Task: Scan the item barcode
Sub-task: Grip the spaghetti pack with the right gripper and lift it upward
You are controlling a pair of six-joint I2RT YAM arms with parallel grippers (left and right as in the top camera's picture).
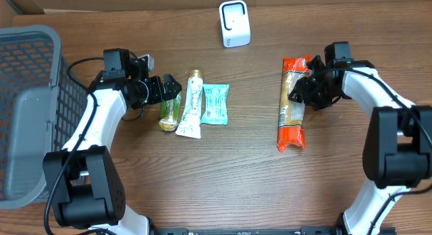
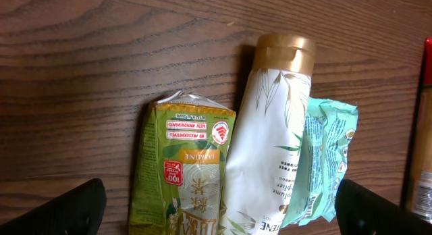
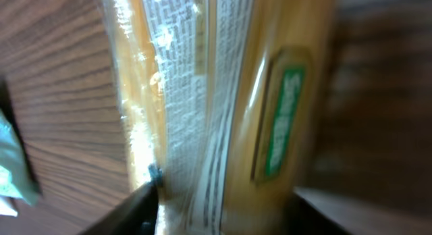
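Note:
I need to grab the upper half of the long clear packet by its long sides with my right gripper next, so its lower half stays uncovered for scanning the barcode.
A long clear packet with orange ends lies flat on the table at the right. My right gripper sits low over its upper half. In the blurred right wrist view its fingers stand apart on either side of the packet, so the right gripper is open. My left gripper is wide open above a green tea pack. In the left wrist view this gripper spans the green pack, a white tube and a teal sachet. A barcode shows on the teal sachet.
A white scanner stands at the back centre. A grey mesh basket fills the left edge. The white tube and teal sachet lie side by side right of the green pack.

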